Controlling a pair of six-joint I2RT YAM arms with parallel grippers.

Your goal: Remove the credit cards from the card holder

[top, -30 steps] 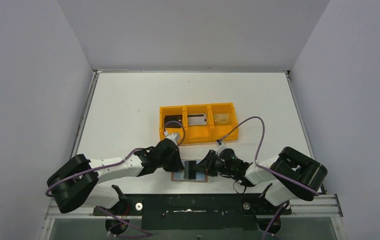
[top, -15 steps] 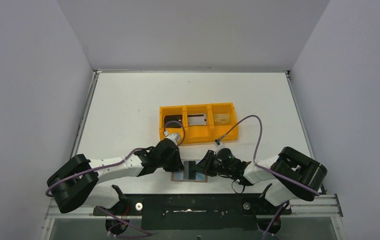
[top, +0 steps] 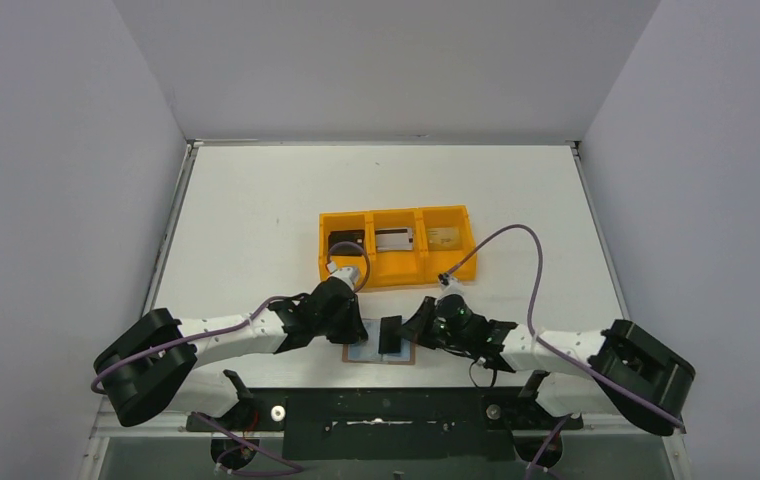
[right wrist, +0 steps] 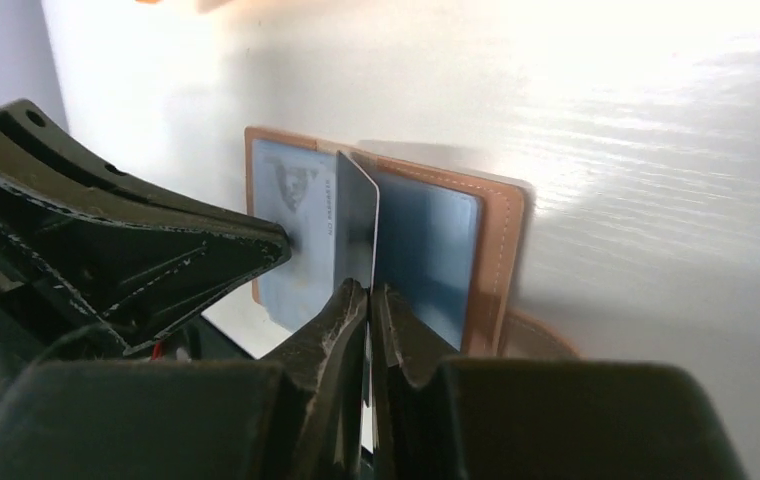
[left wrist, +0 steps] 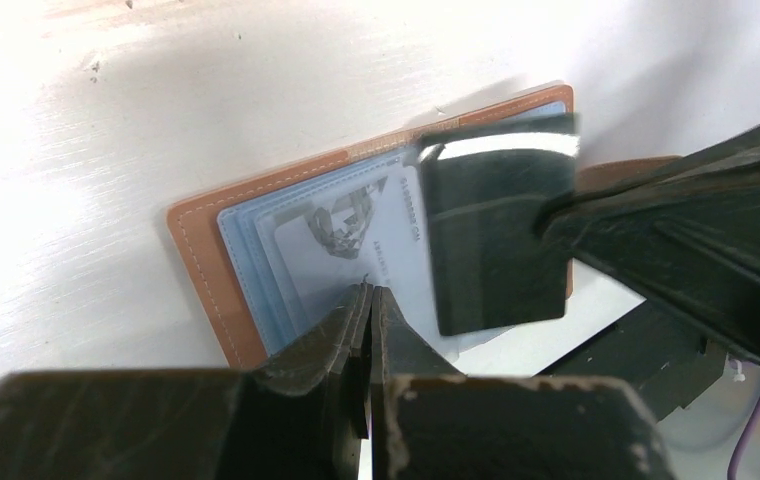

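The right gripper's fingers are closed on the black card, which is edge-on between them and already out of its pocket, so the black card [top: 390, 335] [right wrist: 357, 220] would drop onto the open holder if the right gripper opened now.
The brown card holder [top: 356, 353] lies open at the table's front edge, its grey-blue inside up. My left gripper [top: 358, 328] is shut and empty, and its tips [left wrist: 370, 295] press on the holder's left panel [left wrist: 206, 260]. A pale silvery card [left wrist: 346, 240] sits in that panel. My right gripper [top: 408, 335] is shut on a black card [top: 391, 335] and holds it on edge over the holder's middle. The black card also shows in the left wrist view [left wrist: 496, 240] and edge-on in the right wrist view [right wrist: 356, 225], above the right gripper [right wrist: 367, 290] and the holder [right wrist: 501, 250].
An orange three-compartment tray [top: 396, 268] stands just behind both grippers. It holds a black card [top: 346, 243], a silvery card [top: 394, 239] and a gold-tan card [top: 443, 237]. The table's front edge and the black base rail [top: 386, 405] are right below the holder.
My right arm has stretched out low and the black card has shifted slightly right, away from the holder's fold. My left gripper has stayed pressed on the holder.
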